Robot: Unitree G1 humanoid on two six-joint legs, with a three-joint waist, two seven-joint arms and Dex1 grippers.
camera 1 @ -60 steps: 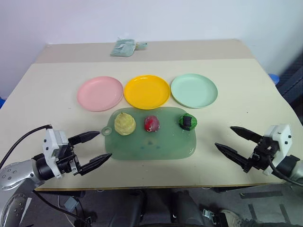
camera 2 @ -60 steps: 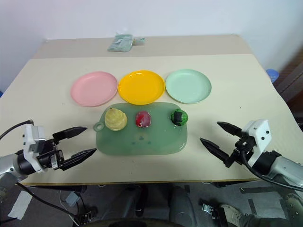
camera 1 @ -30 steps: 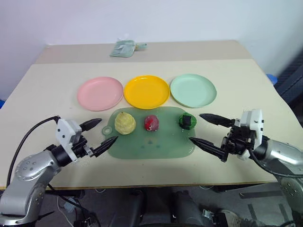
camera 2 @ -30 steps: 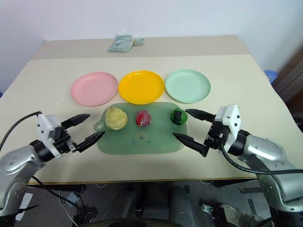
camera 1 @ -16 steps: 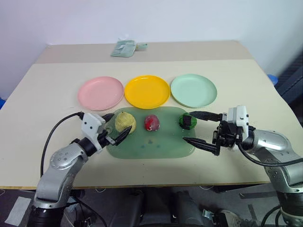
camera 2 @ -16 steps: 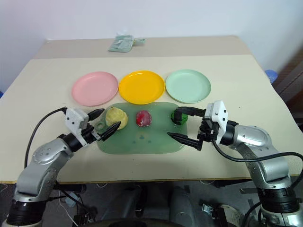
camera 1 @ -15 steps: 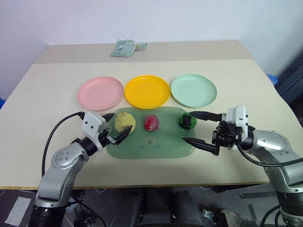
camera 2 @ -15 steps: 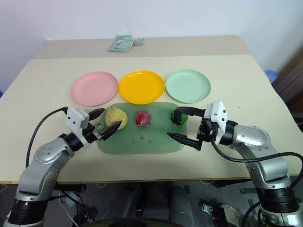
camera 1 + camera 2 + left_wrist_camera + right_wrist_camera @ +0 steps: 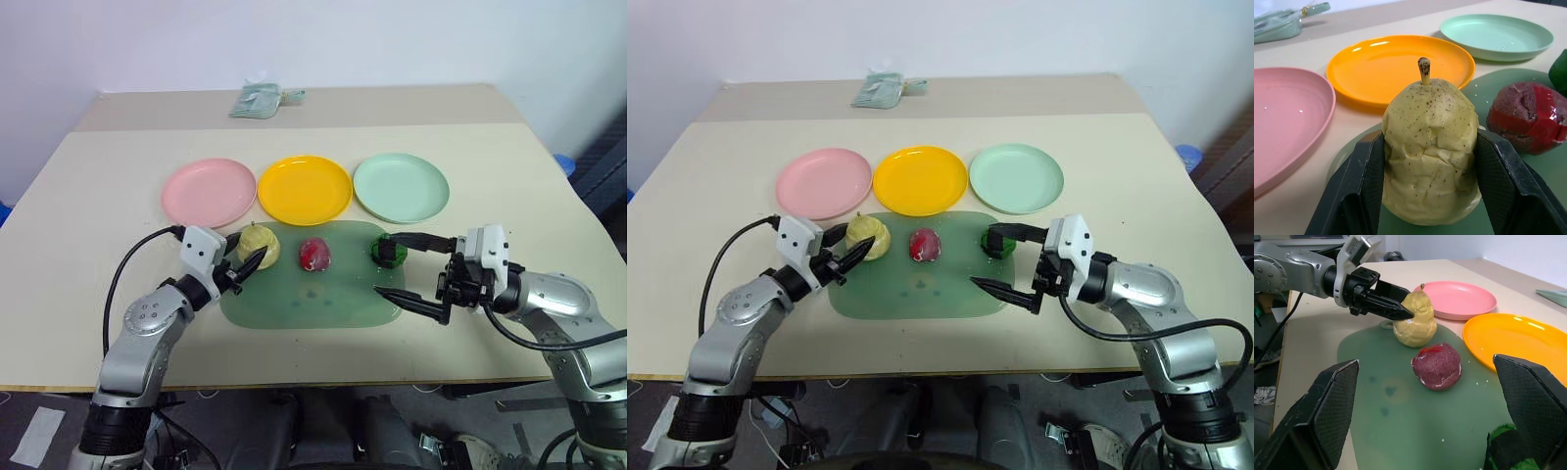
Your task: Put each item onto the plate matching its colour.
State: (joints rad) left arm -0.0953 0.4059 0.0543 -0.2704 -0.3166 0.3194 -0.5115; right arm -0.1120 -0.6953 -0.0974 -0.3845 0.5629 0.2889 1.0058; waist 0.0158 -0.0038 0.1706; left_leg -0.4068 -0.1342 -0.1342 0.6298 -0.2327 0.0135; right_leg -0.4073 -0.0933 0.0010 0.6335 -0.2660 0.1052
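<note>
My left gripper holds the yellow pear (image 9: 257,239) and needs to keep holding it until I move the pear to the yellow plate (image 9: 304,188). The pear is short of the plate.
A yellow pear (image 9: 257,239) stands upright at the left end of the translucent green mat (image 9: 304,294), and my left gripper (image 9: 1430,161) is shut on it, one finger against each side. A red item (image 9: 313,254) lies mid-mat. A dark green item (image 9: 389,252) sits at the mat's right end between the fingers of my open right gripper (image 9: 380,262), close under the farther finger; I cannot tell if that finger touches it. Behind the mat stand the pink plate (image 9: 208,192), the yellow plate (image 9: 304,188) and the mint green plate (image 9: 401,186), none with anything on it.
A pale green pouch (image 9: 260,98) lies at the back of the beige table (image 9: 509,196). A black cable (image 9: 127,284) loops beside my left arm. Bare tabletop lies to either side of the mat and plates.
Both arms have come in from the table's front edge to the mat. The left gripper reached the pear and shut on it. The right gripper's open fingers now straddle the green item.
</note>
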